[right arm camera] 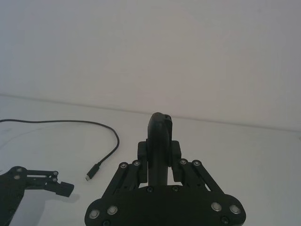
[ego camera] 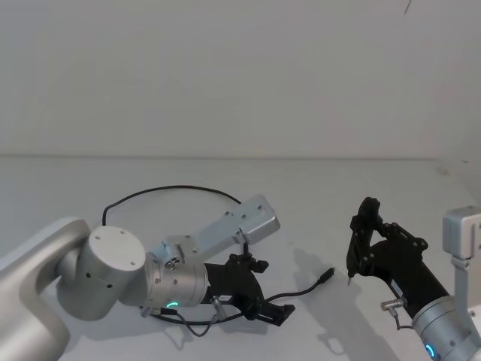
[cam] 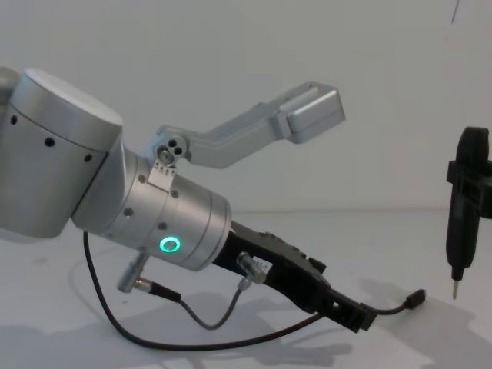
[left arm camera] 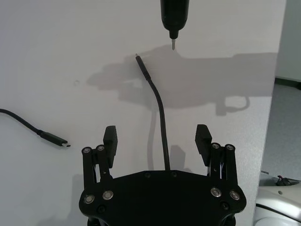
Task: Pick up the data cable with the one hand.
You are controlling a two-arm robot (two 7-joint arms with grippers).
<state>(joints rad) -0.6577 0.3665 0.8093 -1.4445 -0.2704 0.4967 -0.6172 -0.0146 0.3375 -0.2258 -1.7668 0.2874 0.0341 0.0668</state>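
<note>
The pen tool's metal tip hangs close to the plug, so I will next grab the data cable with my left gripper by the cord behind the plug.
The data cable is a thin black line looping over the white table, and it also shows from the side. One small plug lies between the two arms. My left gripper is open and low over the table. The cable runs between its jaws without being gripped, out to the far plug. The flat metal-tipped plug lies off to one side. In the chest view the left gripper points toward the plug. My right gripper is shut on a black pen-shaped tool, held upright just beyond that plug.
The pen tool's metal tip hangs just above the table next to the cable's plug. A short grey wire with silver plugs hangs under the left wrist. A silver bracket sticks out above the left arm.
</note>
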